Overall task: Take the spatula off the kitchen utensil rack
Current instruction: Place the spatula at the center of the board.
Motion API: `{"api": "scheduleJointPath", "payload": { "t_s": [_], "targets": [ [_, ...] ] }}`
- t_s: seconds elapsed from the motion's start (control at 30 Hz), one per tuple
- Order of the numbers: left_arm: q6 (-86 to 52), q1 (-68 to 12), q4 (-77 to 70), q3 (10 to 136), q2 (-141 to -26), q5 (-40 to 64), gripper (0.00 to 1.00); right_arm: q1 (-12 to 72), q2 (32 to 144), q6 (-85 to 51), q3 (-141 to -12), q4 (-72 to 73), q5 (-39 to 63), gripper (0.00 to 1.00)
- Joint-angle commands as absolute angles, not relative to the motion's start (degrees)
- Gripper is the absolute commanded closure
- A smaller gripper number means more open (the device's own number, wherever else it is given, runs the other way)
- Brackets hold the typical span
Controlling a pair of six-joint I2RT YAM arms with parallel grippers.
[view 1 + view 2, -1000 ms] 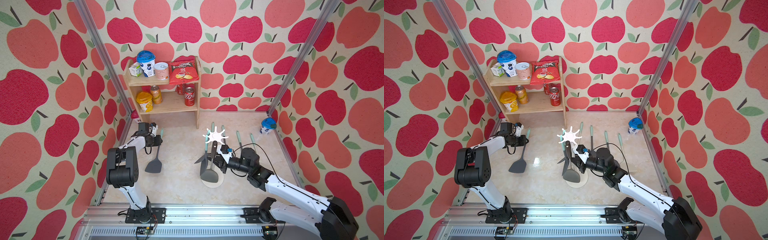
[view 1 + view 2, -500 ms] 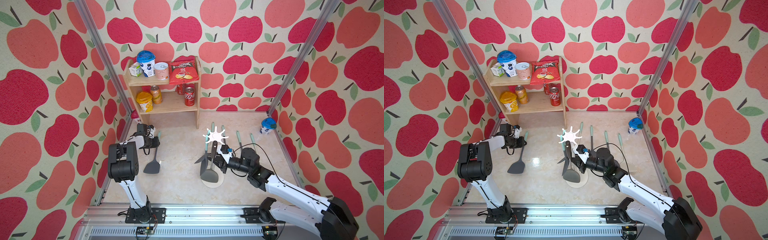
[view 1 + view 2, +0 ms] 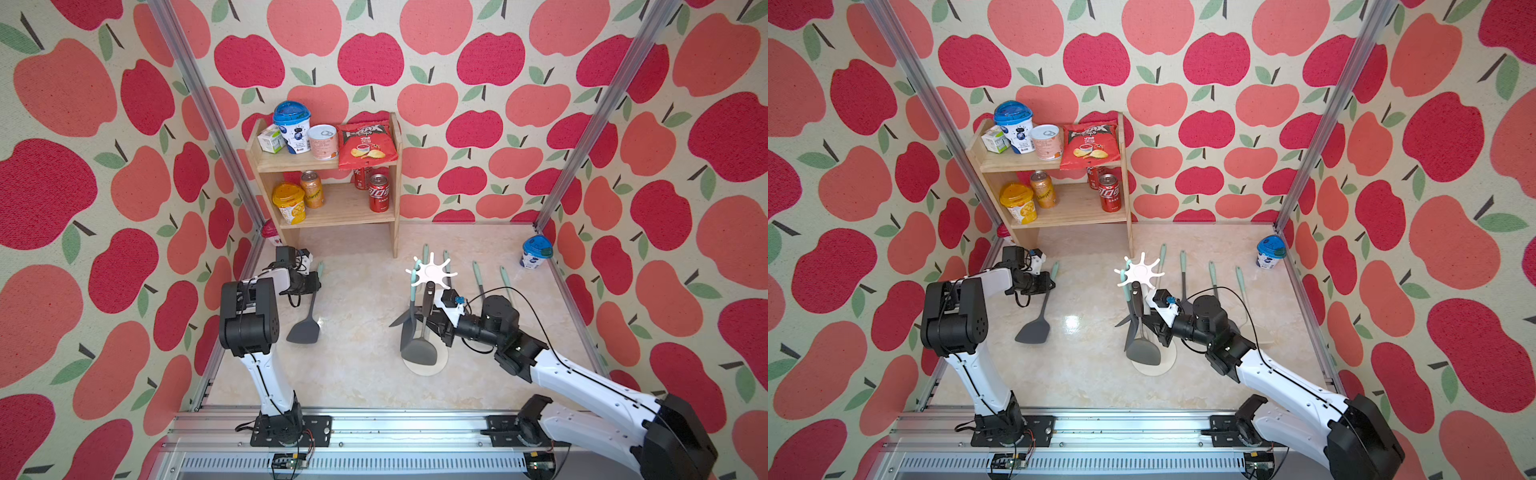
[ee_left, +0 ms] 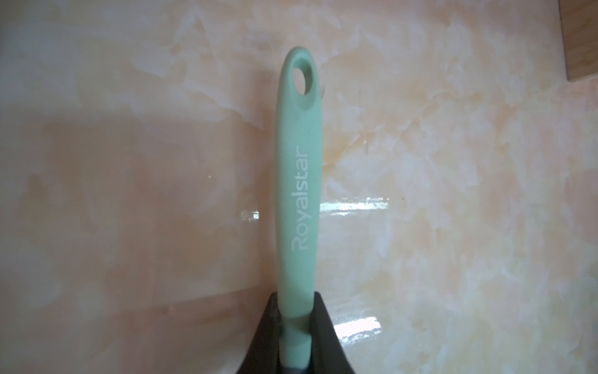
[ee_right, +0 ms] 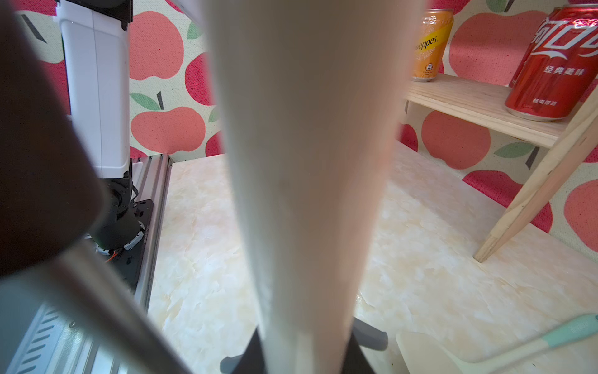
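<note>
The grey head (image 3: 304, 331) lies flat on the tabletop with the mint-green handle low along it, so it is now time for my left gripper to release the spatula.
The spatula (image 3: 304, 331) has a grey head and a mint-green handle (image 4: 299, 178). It is off the kitchen utensil rack, at the table's left side. My left gripper (image 3: 311, 284) (image 4: 296, 301) is shut on its handle; whether the head touches the table I cannot tell. The white rack has a star-shaped top (image 3: 432, 273) (image 3: 1140, 272) and a round base (image 3: 438, 368), and stands mid-table. My right gripper (image 3: 436, 322) (image 5: 304, 343) is shut on its pole (image 5: 307, 162). Two grey utensils (image 3: 419, 351) hang from the rack's near side.
A wooden two-tier shelf (image 3: 332, 210) with cans, cups and a chip bag stands at the back left. A blue-lidded cup (image 3: 535, 251) sits at the back right. Several mint-handled utensils (image 3: 478, 274) lie on the table behind the rack. Metal posts frame the corners.
The left arm's elbow has swung up and a little rightward while its gripper keeps hold; the spatula has barely shifted. The right arm and the rack have not moved.
</note>
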State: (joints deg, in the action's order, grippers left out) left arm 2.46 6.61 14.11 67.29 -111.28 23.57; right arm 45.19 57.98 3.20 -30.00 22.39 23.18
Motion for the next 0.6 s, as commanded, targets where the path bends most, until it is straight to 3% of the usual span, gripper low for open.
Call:
{"api": "scheduleJointPath", "payload": {
  "t_s": [0.0,0.1,0.2,0.27,0.4,0.5,0.57],
  "targets": [
    [3.6,6.8,17.4,69.1,-112.9,23.7,1.0,44.0,58.4,5.1,-29.2,17.9,21.0,1.0],
    [3.6,6.8,17.6,69.0,-112.5,23.8,1.0,43.9,58.5,5.1,-29.2,17.9,21.0,1.0],
    [3.3,6.7,17.6,68.6,-111.6,24.1,0.86,43.9,58.4,5.1,-29.2,17.8,20.9,1.0],
    [3.2,6.7,17.3,67.9,-110.6,24.2,0.85,43.9,58.3,5.1,-29.2,17.8,21.0,1.0],
    [2.7,6.5,15.2,65.1,-106.6,23.9,0.72,43.9,58.4,5.1,-29.2,17.8,21.0,1.0],
    [2.7,6.1,12.2,61.8,-102.0,23.2,0.56,43.9,58.4,5.1,-29.2,17.6,21.0,1.0],
    [2.7,5.8,10.4,59.7,-98.3,23.0,0.51,43.9,58.4,5.2,-29.3,17.5,20.9,1.0]
  ]
}}
